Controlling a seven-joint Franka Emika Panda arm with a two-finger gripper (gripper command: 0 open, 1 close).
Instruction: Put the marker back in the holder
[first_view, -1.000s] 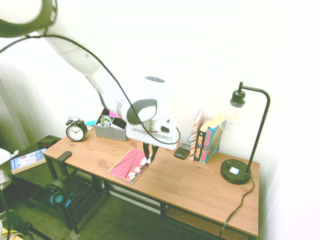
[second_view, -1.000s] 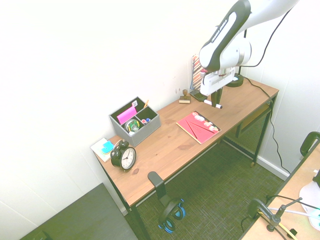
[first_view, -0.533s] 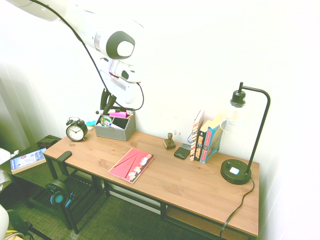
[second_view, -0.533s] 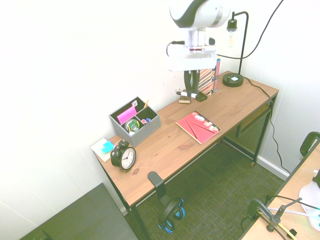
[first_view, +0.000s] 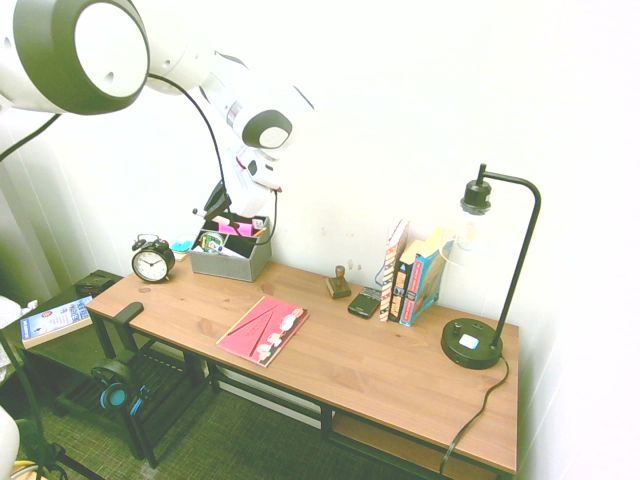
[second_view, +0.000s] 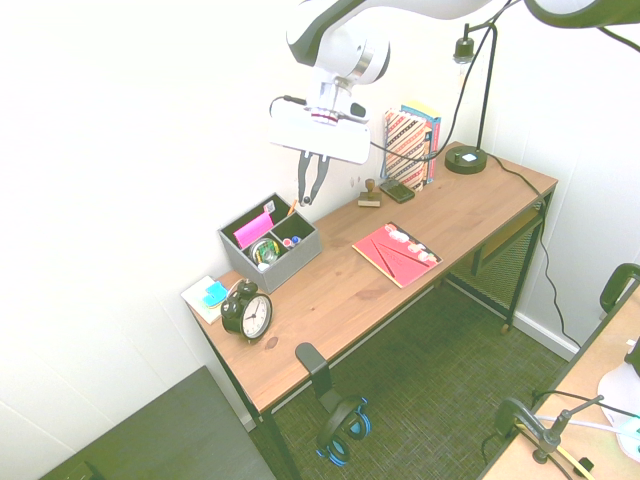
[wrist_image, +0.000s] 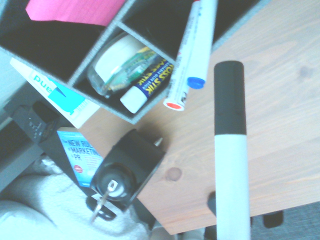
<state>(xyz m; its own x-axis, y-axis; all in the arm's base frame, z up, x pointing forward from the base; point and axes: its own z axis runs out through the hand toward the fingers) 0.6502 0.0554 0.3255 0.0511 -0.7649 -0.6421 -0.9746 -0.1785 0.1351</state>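
My gripper lines the marker up with the holder's pen compartment before opening next, since the marker's black cap (wrist_image: 230, 97) hangs over bare wood, beside the holder's pen compartment (wrist_image: 167, 25).
The grey holder (first_view: 226, 264) (second_view: 287, 262) stands at the desk's back, by the wall, with pink notes, a tape roll and pens in its compartments. My gripper (first_view: 221, 207) (second_view: 308, 193) hangs just above the holder's back corner, shut on the marker (first_view: 202, 212). The marker (wrist_image: 231, 150), white-barrelled with a black cap, shows in the wrist view over bare wood beside the holder's (wrist_image: 119, 28) pen compartment. It is hard to make out in the second exterior view.
A black alarm clock (first_view: 152, 261) (second_view: 247, 313) stands beside the holder. A pink booklet (first_view: 262, 329) (second_view: 396, 253) lies mid-desk. A wooden stamp (first_view: 339, 284), a phone, upright books (first_view: 415, 275) and a lamp (first_view: 471, 342) fill the other end.
The arm has carried the marker from above the booklet across the desk to just over the holder. It is still held.
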